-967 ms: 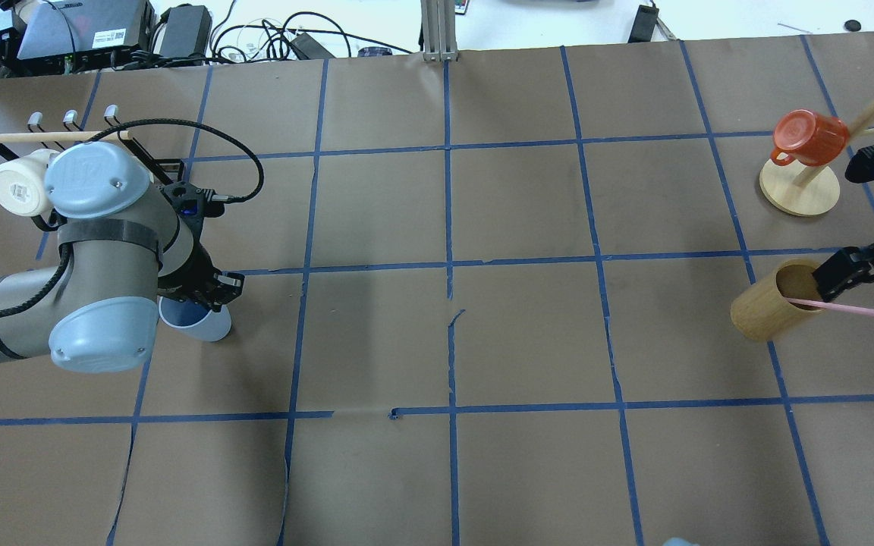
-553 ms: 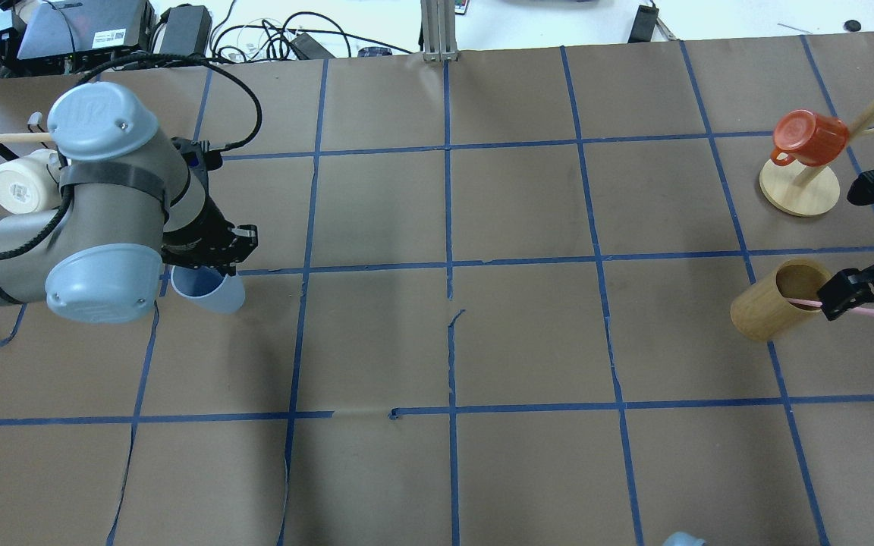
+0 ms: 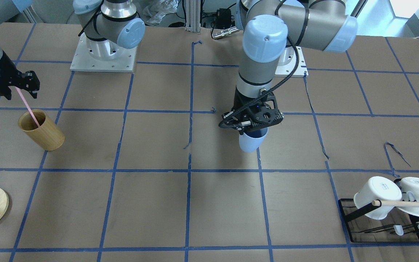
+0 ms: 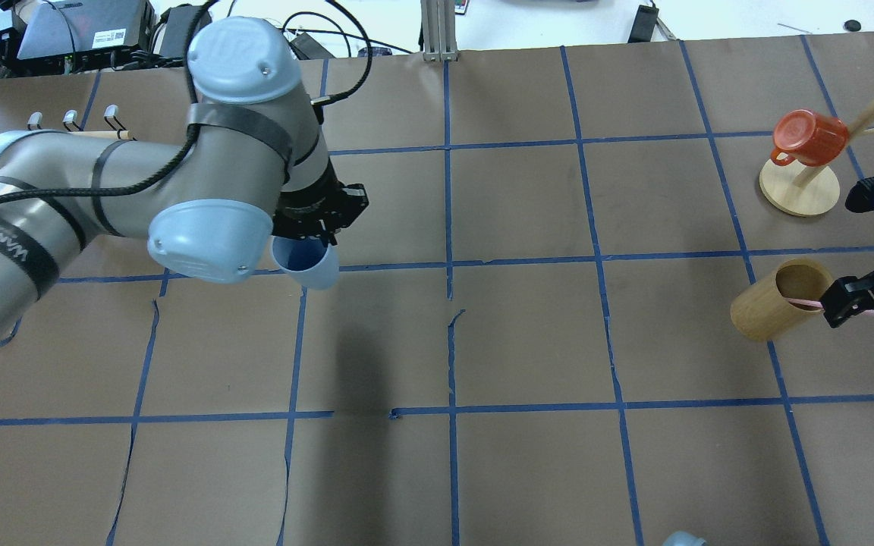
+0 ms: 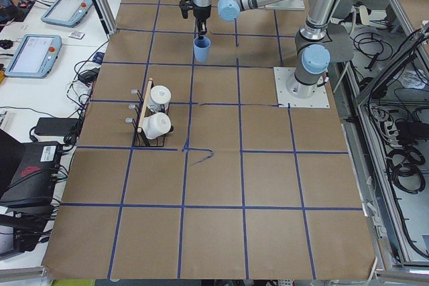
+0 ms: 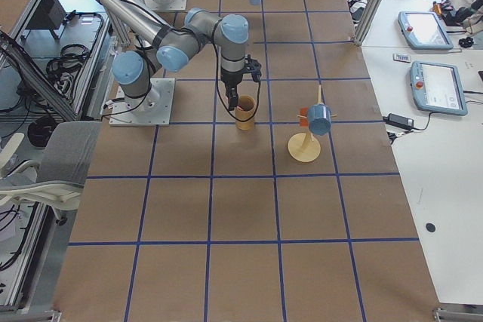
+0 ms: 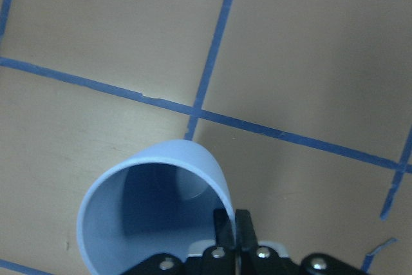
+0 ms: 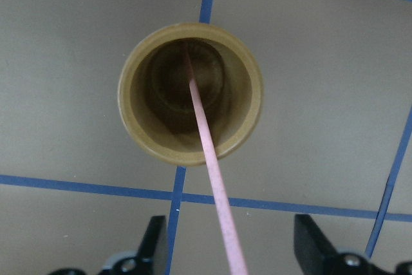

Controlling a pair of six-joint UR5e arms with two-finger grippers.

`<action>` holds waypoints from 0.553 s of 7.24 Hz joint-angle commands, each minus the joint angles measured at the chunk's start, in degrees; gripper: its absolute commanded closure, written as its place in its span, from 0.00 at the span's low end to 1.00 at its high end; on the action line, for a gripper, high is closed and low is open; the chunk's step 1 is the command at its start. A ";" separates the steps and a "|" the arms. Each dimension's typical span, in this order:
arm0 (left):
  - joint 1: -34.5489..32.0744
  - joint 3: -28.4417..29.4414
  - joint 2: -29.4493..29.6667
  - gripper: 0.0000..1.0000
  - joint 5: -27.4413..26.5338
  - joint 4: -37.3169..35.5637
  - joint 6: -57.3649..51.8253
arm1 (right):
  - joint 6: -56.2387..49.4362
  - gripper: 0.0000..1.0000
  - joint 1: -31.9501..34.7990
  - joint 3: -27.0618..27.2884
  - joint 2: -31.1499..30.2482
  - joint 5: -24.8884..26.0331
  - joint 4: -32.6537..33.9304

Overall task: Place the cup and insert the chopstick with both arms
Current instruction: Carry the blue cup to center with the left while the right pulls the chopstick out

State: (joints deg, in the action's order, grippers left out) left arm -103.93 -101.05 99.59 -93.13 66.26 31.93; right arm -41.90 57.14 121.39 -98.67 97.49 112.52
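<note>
Next, my right gripper grabs the pale-pink chopstick by its upper end [image 3: 18,91], ready to then insert the chopstick into the light-blue cup [image 3: 252,142].
My left gripper [image 4: 317,241] is shut on the rim of the light-blue cup [image 4: 308,267] and holds it upright above the table, left of centre. It shows the same in the front view [image 3: 251,123], with the cup [image 3: 252,142] hanging below. In the left wrist view one finger is inside the cup [image 7: 151,214] and one outside. The pale-pink chopstick [image 8: 209,172] leans inside the tan wooden cylinder [image 4: 771,309] at the right. My right gripper [image 4: 858,299] is open above the stick's upper end, its fingers [image 8: 153,244] wide apart on either side of the stick and not touching it.
A wooden mug tree [image 4: 799,189] with a red mug [image 4: 809,136] stands behind the cylinder at the far right. A black rack [image 3: 362,225] with two white mugs [image 3: 376,198] and a tan dowel stands at the far left. Blue tape lines grid the brown paper.
My left arm has carried the cup up and to the right, from beside the mug rack toward the table's middle. My right gripper has shifted slightly, now over the stick's outer end.
</note>
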 commanded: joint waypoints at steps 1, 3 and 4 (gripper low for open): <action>-5.48 5.39 6.29 1.00 0.05 -3.24 8.04 | 0.06 0.80 -0.01 -0.01 0.06 2.34 0.07; -8.21 13.91 13.14 1.00 0.05 -3.16 13.84 | 0.06 0.85 0.08 -0.89 -0.38 2.26 0.07; -9.88 16.12 15.44 1.00 0.05 -3.16 15.51 | 0.15 0.85 0.08 -1.76 -0.56 2.09 -1.33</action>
State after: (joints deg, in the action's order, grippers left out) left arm -111.78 -88.59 111.59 -93.06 63.17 44.91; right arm -41.82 57.18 120.55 -98.96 99.69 112.29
